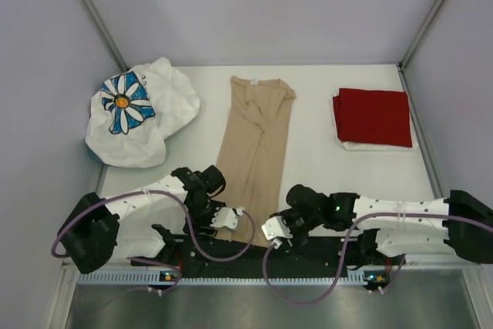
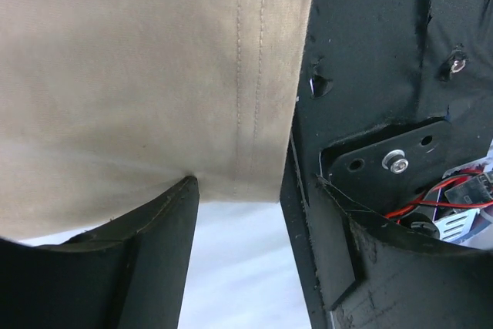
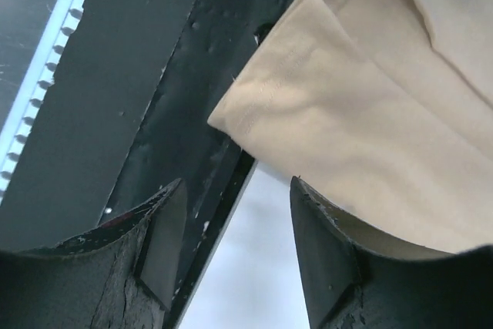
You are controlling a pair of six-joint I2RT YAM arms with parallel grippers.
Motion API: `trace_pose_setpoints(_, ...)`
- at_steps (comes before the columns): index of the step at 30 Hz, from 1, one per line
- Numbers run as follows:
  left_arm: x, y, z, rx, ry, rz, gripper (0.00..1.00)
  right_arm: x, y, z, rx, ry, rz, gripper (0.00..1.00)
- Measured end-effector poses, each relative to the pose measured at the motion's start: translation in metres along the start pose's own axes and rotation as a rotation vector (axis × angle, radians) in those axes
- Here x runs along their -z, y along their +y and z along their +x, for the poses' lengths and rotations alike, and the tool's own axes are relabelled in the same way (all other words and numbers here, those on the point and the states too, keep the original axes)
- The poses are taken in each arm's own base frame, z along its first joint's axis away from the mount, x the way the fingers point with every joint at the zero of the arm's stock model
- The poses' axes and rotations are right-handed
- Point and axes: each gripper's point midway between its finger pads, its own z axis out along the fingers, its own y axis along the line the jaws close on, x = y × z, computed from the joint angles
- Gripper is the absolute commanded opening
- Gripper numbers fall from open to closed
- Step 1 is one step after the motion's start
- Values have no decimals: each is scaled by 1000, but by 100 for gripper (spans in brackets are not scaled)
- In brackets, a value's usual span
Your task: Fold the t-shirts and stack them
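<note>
The robot's left gripper should next fold the tan t-shirt (image 1: 256,148) evenly, so it should grab it by its hem corner (image 1: 219,235), opposite the right gripper's corner.
The tan t-shirt (image 1: 256,148) lies as a long narrow strip down the middle of the table, its hem at the near edge. My left gripper (image 1: 228,218) hangs at the hem's left corner and my right gripper (image 1: 274,230) at its right corner. In the left wrist view the left gripper (image 2: 243,190) is open, with the tan hem (image 2: 154,75) just beyond its fingertips. In the right wrist view the right gripper (image 3: 237,190) is open, and the tan corner (image 3: 323,113) lies ahead of it. The dark red t-shirt (image 1: 374,115) lies folded at the back right. The white daisy t-shirt (image 1: 137,117) sits crumpled at the back left.
A white layer (image 1: 356,145) peeks out under the red shirt. The black base strip (image 1: 308,250) and a white cable rail (image 1: 231,277) run along the near edge. Grey walls close in the table on the left, back and right.
</note>
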Motion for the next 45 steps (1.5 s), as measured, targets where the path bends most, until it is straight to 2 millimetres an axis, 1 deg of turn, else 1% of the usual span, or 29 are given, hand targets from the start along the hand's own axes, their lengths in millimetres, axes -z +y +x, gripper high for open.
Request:
trace_pose_setpoints(3, -4, 0, 2, -24, 33, -1, 59, -11, -1, 1, 67, 12, 9, 56)
trace_pose_setpoints(4, -5, 0, 3, -30, 44, -1, 56, -16, -4, 0, 78, 11, 14, 56)
trace_pose_setpoints(6, -5, 2, 2, -38, 63, -6, 47, -22, -9, 0, 86, 9, 25, 56)
trace_pose_setpoints(7, -6, 4, 2, -40, 70, -12, 41, -26, -12, 1, 89, 10, 31, 56)
trace_pose_setpoints(8, -6, 6, 1, -37, 73, -17, 32, -28, -13, 1, 92, 11, 31, 56)
trace_pose_setpoints(11, -7, 8, -1, -28, 68, -28, 16, -36, -14, 3, 94, 13, 22, 54)
trace_pose_setpoints(12, -7, 8, -2, -25, 63, -28, 9, -39, -13, 4, 96, 14, 14, 49)
trace_pose_setpoints(13, -8, 8, -4, -22, 57, -25, 3, -43, -11, 6, 99, 17, -2, 42)
trace_pose_setpoints(14, -8, 7, -4, -18, 54, -21, 0, -47, -8, 8, 102, 21, -17, 30)
trace_pose_setpoints(16, -7, 5, -6, -12, 46, -12, 0, -53, -5, 6, 116, 18, -44, 7)
trace_pose_setpoints(17, -7, 4, -8, -11, 40, -7, 0, -55, -3, 4, 120, 13, -60, 0)
trace_pose_setpoints(20, -3, 2, -14, 1, 20, 8, 0, -56, -4, -1, 143, 0, -54, 0)
trace_pose_setpoints(22, 3, 3, -19, 12, 14, 3, 0, -52, -7, -3, 137, -5, -34, 0)
trace_pose_setpoints(24, 12, 10, -26, 30, -2, -22, 0, -42, -19, -10, 121, -32, 19, 0)
trace_pose_setpoints(25, 19, 17, -32, 49, -13, -43, 0, -34, -29, -14, 99, -49, 61, 0)
trace_pose_setpoints(27, 38, 38, -44, 94, -46, -100, 0, -12, -59, -19, 46, -90, 178, 0)
trace_pose_setpoints(28, 50, 52, -51, 123, -66, -133, 0, 1, -76, -20, 14, -113, 245, 0)
trace_pose_setpoints(29, 61, 67, -56, 150, -82, -166, 0, 10, -89, -19, -11, -126, 296, 0)
trace_pose_setpoints(30, 74, 86, -62, 187, -99, -203, 0, 23, -107, -15, -53, -140, 356, 0)
trace_pose_setpoints(32, 97, 124, -67, 251, -116, -276, 0, 43, -133, -4, -119, -143, 444, 0)
trace_pose_setpoints(34, 115, 159, -67, 310, -124, -336, 0, 62, -158, 11, -188, -143, 520, 0)
trace_pose_setpoints(36, 128, 190, -66, 357, -129, -382, 0, 75, -179, 24, -232, -138, 577, 0)
trace_pose_setpoints(39, 142, 240, -63, 415, -127, -434, 0, 83, -209, 41, -270, -121, 627, 0)
trace_pose_setpoints(40, 143, 261, -64, 430, -123, -450, 0, 85, -220, 48, -283, -116, 638, 0)
trace_pose_setpoints(41, 143, 268, -62, 438, -121, -458, 0, 86, -227, 53, -291, -115, 644, 0)
trace_pose_setpoints(45, 128, 313, -51, 488, -87, -450, 0, 99, -252, 77, -321, -105, 678, 0)
